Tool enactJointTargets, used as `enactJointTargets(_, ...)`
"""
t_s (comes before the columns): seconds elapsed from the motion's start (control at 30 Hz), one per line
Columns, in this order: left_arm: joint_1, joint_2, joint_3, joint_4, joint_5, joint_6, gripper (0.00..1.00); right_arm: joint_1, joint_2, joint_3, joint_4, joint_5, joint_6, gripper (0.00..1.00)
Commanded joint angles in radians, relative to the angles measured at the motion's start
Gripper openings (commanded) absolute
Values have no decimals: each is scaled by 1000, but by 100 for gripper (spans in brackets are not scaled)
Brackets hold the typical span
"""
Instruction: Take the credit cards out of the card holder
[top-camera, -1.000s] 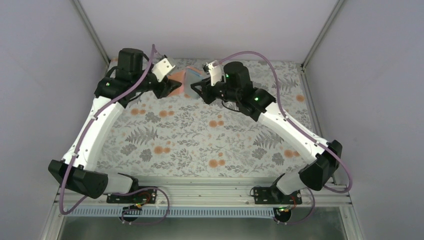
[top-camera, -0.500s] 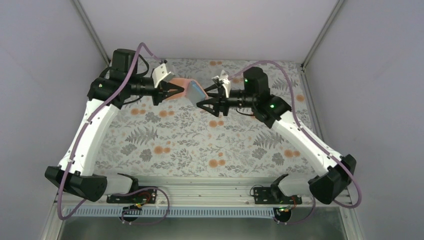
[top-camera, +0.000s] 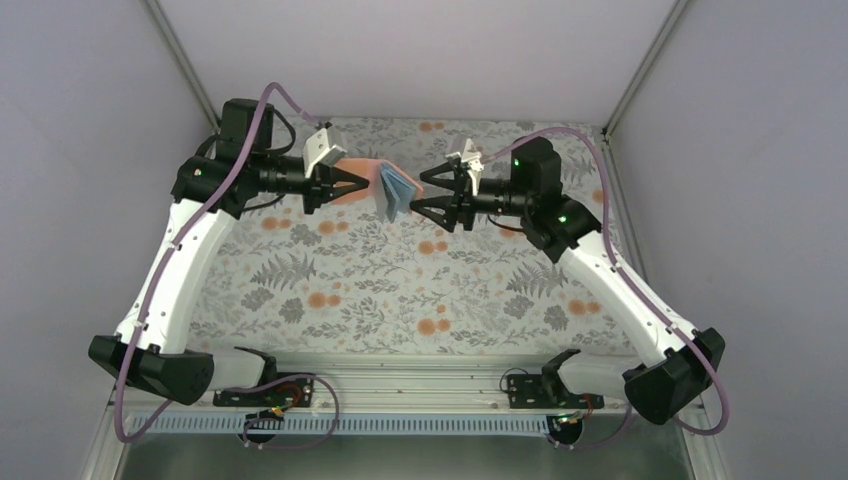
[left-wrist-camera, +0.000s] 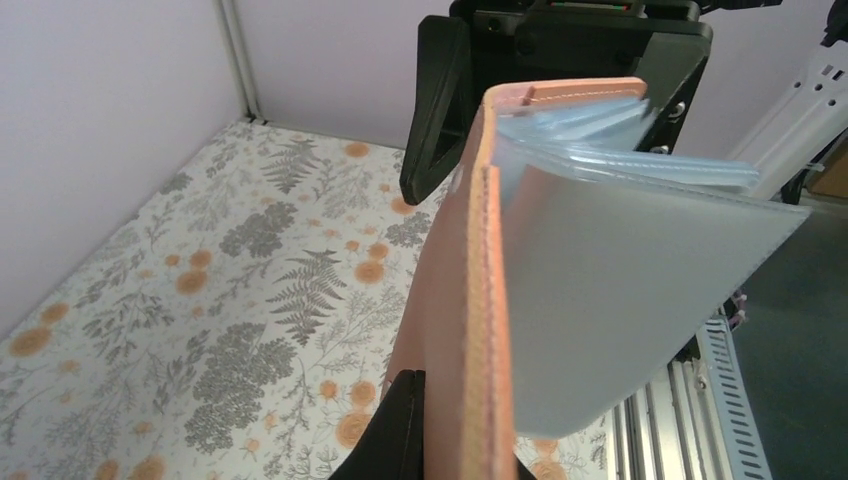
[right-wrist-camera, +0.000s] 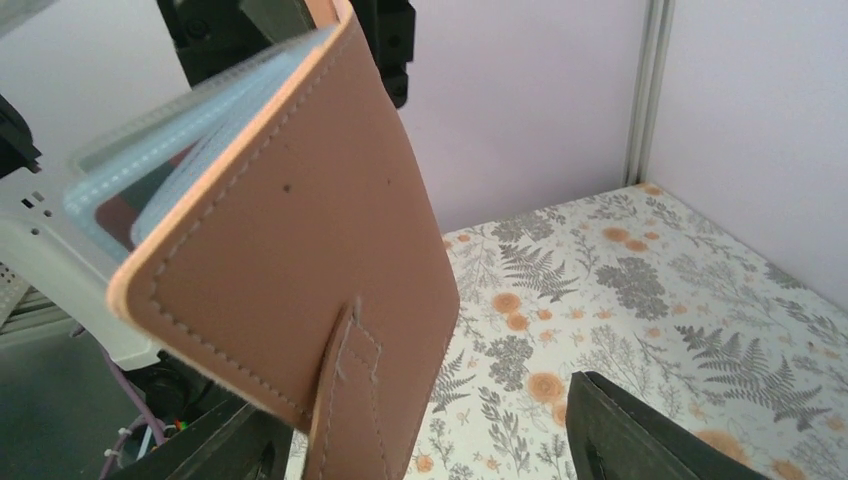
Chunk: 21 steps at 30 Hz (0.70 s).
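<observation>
My right gripper needs to hold the card holder by its free strapped flap next. The openings of the blue pockets then stay free for taking cards out.
The card holder (top-camera: 392, 193) hangs above the table at the back, part open, tan outside (right-wrist-camera: 290, 250) and light blue inside (left-wrist-camera: 620, 300). My left gripper (top-camera: 352, 186) is shut on one tan flap (left-wrist-camera: 478, 330), its black fingertips (left-wrist-camera: 408, 435) pressed against it. My right gripper (top-camera: 416, 199) stands open just right of the holder. Its fingers (right-wrist-camera: 625, 430) are spread wide and the free flap with its strap (right-wrist-camera: 340, 400) hangs in front of them, ungripped. A dark reddish credit card (right-wrist-camera: 122, 215) shows inside the blue pockets; other cards are hidden.
The floral tablecloth (top-camera: 400, 290) covers the table under both arms. Grey walls and metal corner posts (top-camera: 640, 70) close in the back and sides. The arm bases sit on the rail (top-camera: 420, 385) at the near edge.
The left gripper shut on the holder, already held up above the table by the right gripper, and took it over. The right gripper opened and drew back to the right, and the free flap swung open.
</observation>
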Motion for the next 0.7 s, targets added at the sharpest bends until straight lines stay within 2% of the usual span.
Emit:
enactJointTargets(0.0, 2, 1, -17, 65, 21, -78, 2, 10, 5, 7, 40, -40, -26, 71)
enactJointTargets(0.17, 2, 27, 21, 85, -101, -171, 2, 25, -4, -23, 31, -1, -42, 75)
enactJointTargets(0.33, 2, 34, 31, 90, -114, -185, 2, 78, -15, -57, 111, 71, 6, 81)
enactJointTargets(0.53, 2, 29, 19, 93, -124, -190, 2, 155, -41, -94, 244, 241, 94, 85)
enactJointTargets(0.6, 2, 31, 19, 93, -120, -188, 2, 175, -44, -102, 271, 277, 112, 85)
enactJointTargets(0.67, 2, 32, 21, 91, -116, -186, 2, 186, -44, -101, 275, 322, 118, 76)
